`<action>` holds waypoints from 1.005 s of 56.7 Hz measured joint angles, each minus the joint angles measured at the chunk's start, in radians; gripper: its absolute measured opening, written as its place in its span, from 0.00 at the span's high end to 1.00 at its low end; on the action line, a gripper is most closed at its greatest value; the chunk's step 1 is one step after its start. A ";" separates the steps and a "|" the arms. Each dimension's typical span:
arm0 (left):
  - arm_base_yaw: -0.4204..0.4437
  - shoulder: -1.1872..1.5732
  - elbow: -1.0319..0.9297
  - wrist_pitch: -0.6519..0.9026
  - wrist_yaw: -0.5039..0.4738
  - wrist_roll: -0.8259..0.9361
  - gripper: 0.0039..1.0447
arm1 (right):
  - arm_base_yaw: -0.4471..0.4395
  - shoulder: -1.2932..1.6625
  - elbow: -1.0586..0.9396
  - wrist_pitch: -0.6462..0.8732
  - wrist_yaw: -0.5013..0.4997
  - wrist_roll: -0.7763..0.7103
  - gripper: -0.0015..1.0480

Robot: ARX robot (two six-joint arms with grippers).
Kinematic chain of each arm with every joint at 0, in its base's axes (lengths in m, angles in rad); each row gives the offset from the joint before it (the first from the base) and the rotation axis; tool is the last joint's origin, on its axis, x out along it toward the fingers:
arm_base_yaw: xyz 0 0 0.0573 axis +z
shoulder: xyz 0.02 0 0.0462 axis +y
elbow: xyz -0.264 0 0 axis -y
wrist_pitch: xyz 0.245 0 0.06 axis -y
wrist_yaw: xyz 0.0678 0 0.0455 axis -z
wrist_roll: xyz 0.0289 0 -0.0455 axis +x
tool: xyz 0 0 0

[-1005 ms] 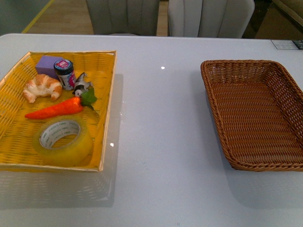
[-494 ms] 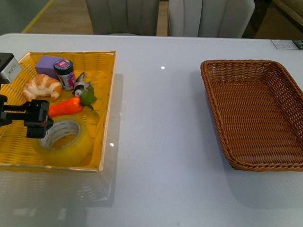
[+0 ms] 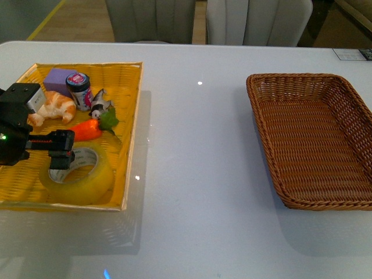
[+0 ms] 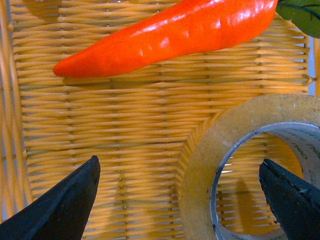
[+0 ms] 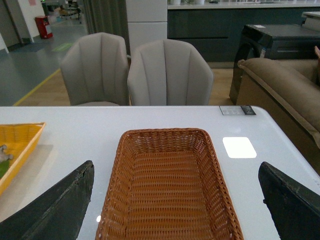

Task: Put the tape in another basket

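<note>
The tape [image 3: 81, 174] needs to go into the brown wicker basket. My left gripper should next grab the side of its roll [image 3: 50, 179] so that my right gripper can take it there.
The tape [image 3: 81, 174], a yellowish roll with a white printed core, lies flat at the near end of the yellow tray-basket [image 3: 131, 125]. My left gripper [image 3: 61, 152] is open and hovers over the roll's left part. In the left wrist view the left gripper [image 4: 180, 200] straddles the wall of the tape [image 4: 200, 165], with one finger over the core hole and the other outside the roll. The brown wicker basket [image 3: 264, 133] stands empty at the right. My right gripper [image 5: 175, 205] is open, above and facing the brown basket [image 5: 112, 200]; it is out of the front view.
The yellow tray also holds an orange carrot [image 3: 87, 129], which also shows in the left wrist view [image 4: 165, 37], a croissant [image 3: 57, 104], a purple block [image 3: 58, 77], a small jar [image 3: 79, 90] and a small figure [image 3: 100, 106]. Bare white table lies between the baskets. Two chairs [image 5: 165, 75] stand behind.
My left arm has come into view from the left and moved right, over the tape. The tape and both baskets have not moved.
</note>
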 joint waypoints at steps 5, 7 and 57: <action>-0.006 0.019 0.018 -0.010 0.003 -0.010 0.08 | 0.000 0.000 0.000 0.000 0.000 0.000 0.09; -0.011 0.028 0.024 -0.014 0.005 -0.012 0.08 | 0.000 0.000 0.000 0.000 0.000 0.000 0.09; -0.048 -0.256 0.010 -0.102 0.046 -0.130 0.86 | 0.000 0.000 0.000 0.000 0.000 0.000 0.09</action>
